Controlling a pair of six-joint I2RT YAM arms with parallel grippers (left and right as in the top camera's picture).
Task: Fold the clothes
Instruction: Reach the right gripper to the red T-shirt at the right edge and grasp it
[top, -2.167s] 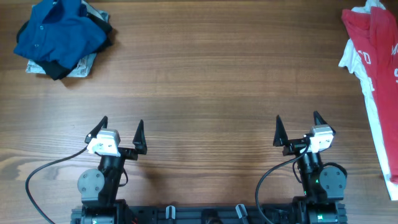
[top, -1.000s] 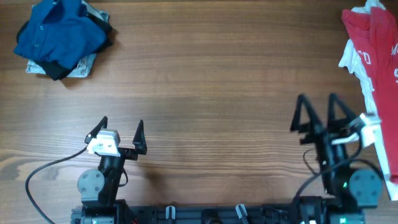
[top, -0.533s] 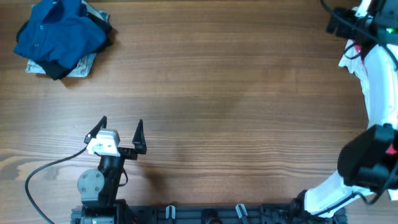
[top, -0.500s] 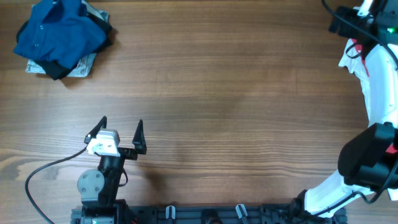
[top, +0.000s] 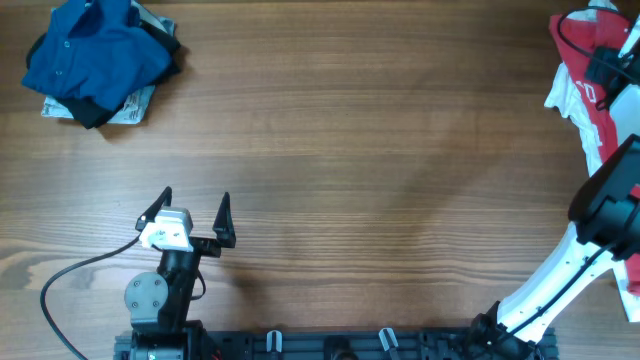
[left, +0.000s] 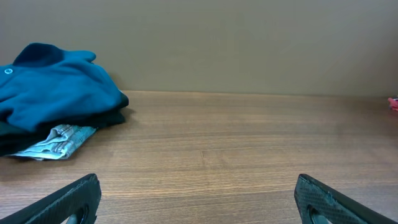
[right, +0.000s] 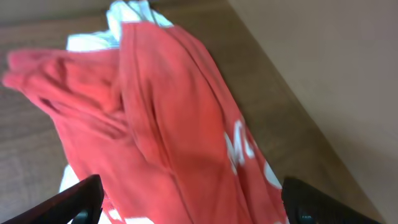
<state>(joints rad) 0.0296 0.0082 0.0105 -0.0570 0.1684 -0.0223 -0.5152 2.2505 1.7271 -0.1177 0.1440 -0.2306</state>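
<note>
The red T-shirt needs to be spread for folding, so the right gripper should next pinch it by its raised crumpled fold (top: 602, 42) and leave the white garment (top: 598, 165) beneath.
The clothes lie in two heaps. A red T-shirt (top: 580, 40) with white lettering (right: 239, 146) lies crumpled at the table's far right, on a long white garment (top: 598, 165). A blue collared shirt (top: 95, 55) tops a pile at the far left. My right gripper (top: 612, 66) hovers over the red T-shirt (right: 168, 124), jaws wide apart with red cloth below them and nothing pinched. Its fingertips (right: 81, 199) show at the bottom corners of the right wrist view. My left gripper (top: 195, 205) stands open over bare wood near the front, far from the blue shirt (left: 56, 93).
Under the blue shirt lie a dark garment and a grey patterned cloth (left: 59, 140). The right arm (top: 560, 270) stretches from its base at the front along the table's right side. A wall rises behind the wooden table (top: 340, 130).
The right arm has swung from the front of the table out to the far right, over the red T-shirt, then come down. The left arm has stayed still.
</note>
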